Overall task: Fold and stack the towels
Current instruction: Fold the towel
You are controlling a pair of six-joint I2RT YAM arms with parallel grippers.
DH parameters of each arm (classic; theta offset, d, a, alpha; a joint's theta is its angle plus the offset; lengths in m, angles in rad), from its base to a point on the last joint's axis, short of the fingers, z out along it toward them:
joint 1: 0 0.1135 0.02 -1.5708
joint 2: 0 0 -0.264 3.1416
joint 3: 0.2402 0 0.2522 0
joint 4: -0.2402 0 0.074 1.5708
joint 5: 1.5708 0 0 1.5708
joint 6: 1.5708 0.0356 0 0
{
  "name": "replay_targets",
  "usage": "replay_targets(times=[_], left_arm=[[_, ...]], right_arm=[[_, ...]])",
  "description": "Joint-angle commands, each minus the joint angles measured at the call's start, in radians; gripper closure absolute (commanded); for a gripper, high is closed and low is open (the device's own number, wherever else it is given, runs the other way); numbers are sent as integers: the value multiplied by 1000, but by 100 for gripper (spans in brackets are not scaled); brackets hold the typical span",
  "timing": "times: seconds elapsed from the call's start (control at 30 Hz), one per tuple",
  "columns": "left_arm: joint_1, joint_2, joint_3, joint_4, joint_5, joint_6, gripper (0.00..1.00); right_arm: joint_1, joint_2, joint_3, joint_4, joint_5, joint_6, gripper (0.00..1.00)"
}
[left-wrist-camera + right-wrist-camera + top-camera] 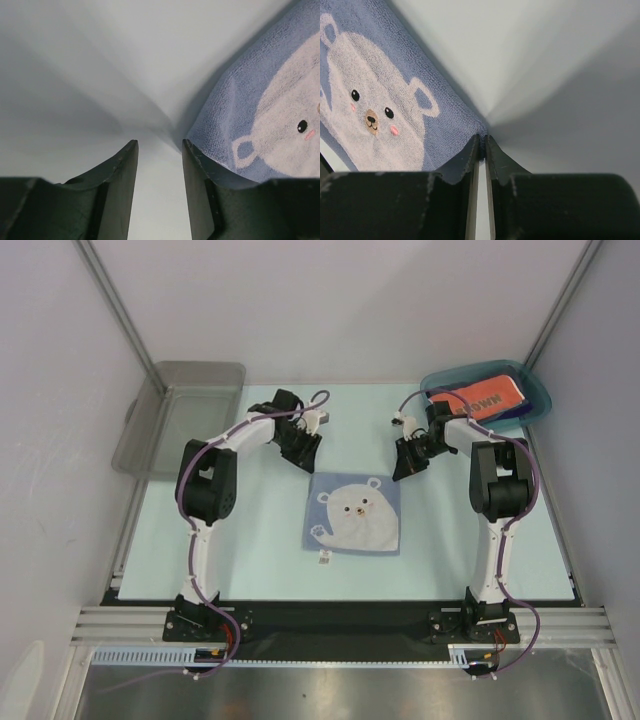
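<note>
My left gripper grabs the blue towel's free far corner (314, 476) (192, 138) next, matching the right gripper's corner, to fold the far edge of the towel over evenly.
A blue towel (354, 512) printed with a pale bear face lies flat in the middle of the table. In the right wrist view, my right gripper (482, 139) is shut on the far right corner of this towel (385, 100), with blue cloth pinched between its tips. My left gripper (160, 145) stands open just off the far left corner, the towel (270, 115) lying beside its right finger and nothing between the jaws. From above, the left gripper (303, 452) and right gripper (408, 465) flank the towel's far edge. An orange-red towel (490, 395) with dark letters lies in the teal bin.
A teal translucent bin (538, 400) stands at the back right and a grey plastic bin (185, 410) at the back left. A small white tag (325, 559) sticks out from the towel's near edge. Pale walls close in the table on three sides.
</note>
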Motion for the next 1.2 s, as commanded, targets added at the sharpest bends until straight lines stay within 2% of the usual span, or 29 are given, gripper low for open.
replay_targets(times=[0.0,0.2,0.37,0.6,0.7,0.87,1.17], left_arm=[[-13,-45,41,-53,39,38,53],[-14,-56,-24,23,-33,14,56],[-2,-133,-62,122,-170,-60,51],[1,-150,-64,113,4,-74,48],[-11,-130,-64,70,77,-22,48],[-36,-71,-65,24,17,8,47],[-39,33,-25,28,3,3,47]], right_arm=[[13,-14,-13,17,20,-18,86],[15,-19,-13,11,19,-18,86],[12,-23,-15,8,21,-21,86],[15,-16,-13,3,26,-19,86],[15,-11,-10,-2,26,-21,86],[13,-9,-5,-5,26,-18,86],[13,-9,2,-5,39,-16,86]])
